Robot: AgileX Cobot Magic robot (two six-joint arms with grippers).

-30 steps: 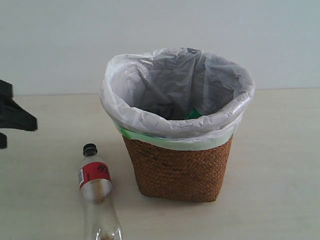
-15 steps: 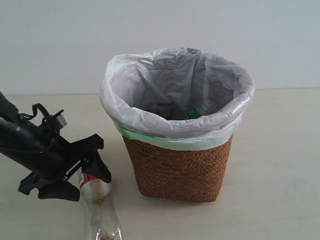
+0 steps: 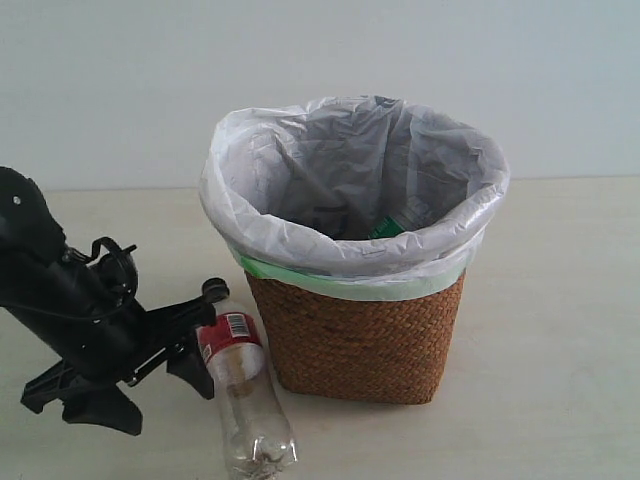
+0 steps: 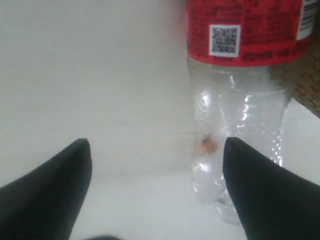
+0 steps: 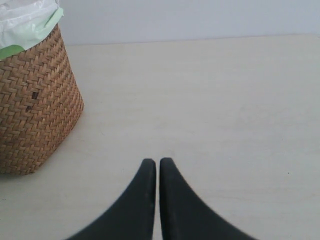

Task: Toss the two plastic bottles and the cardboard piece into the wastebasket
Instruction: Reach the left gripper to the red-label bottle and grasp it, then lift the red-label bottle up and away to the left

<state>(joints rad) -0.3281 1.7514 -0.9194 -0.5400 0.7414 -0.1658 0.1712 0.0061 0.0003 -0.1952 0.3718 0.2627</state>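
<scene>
I should not close yet: one finger is over the bottle's clear body in the left wrist view. My left gripper should first move toward the bottle's far side.
The clear plastic bottle with black cap and red label lies on the table, its cap close to the wastebasket. My left gripper is low beside it and open. In the left wrist view the bottle's clear body lies partly behind the right finger, with no grip on it. A bit of green label shows deep inside the white bag. The cardboard piece is not in view. My right gripper is shut and empty over bare table, to one side of the wicker wall.
The white bag with a green band folds over the basket's rim. A pale wall stands behind the table. Wicker shows just past the bottle in the left wrist view.
My left arm has swung in from the left edge down to the bottle. The bottle has shifted right toward the basket and rolled, its label now showing a white patch.
</scene>
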